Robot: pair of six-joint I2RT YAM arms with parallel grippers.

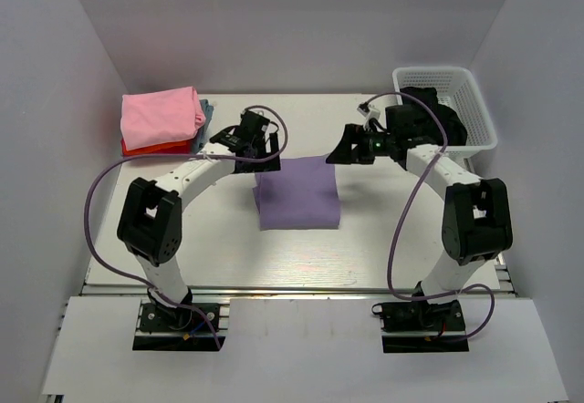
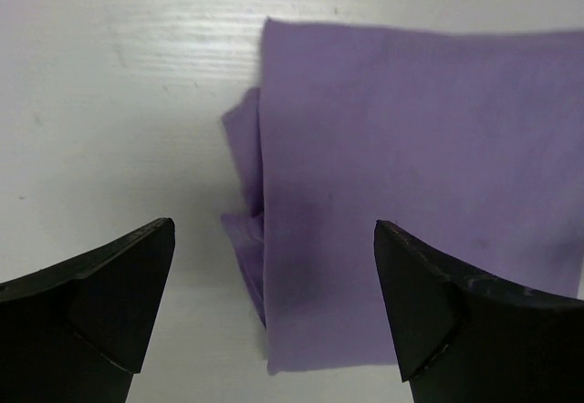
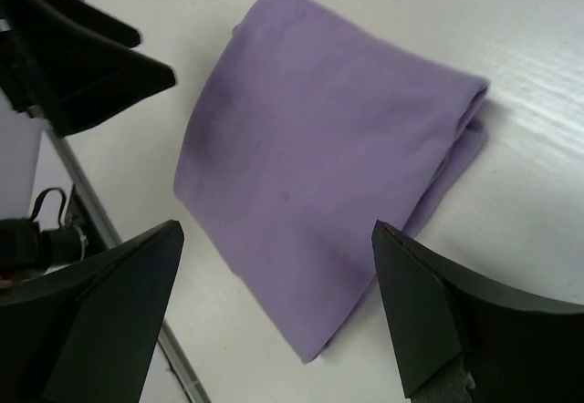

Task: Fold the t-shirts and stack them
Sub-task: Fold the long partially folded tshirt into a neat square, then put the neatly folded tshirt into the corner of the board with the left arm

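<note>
The purple shirt would stay on the tabletop if the robot lifted its left gripper now. The fingers are wide apart above the shirt's edge in the left wrist view.
A lavender-purple t-shirt (image 1: 297, 193) lies folded into a flat rectangle at the table's middle; it also shows in the left wrist view (image 2: 411, 184) and in the right wrist view (image 3: 319, 175). A stack of folded t-shirts, pink (image 1: 161, 117) on top with grey-blue and red edges under it, sits at the back left. My left gripper (image 1: 265, 159) is open and empty above the purple shirt's far left corner. My right gripper (image 1: 342, 153) is open and empty above its far right corner. Neither touches the cloth.
A white plastic lattice basket (image 1: 474, 102) stands at the back right with dark cloth inside, behind the right arm. White walls close the table on the left, back and right. A metal rail runs along the near edge.
</note>
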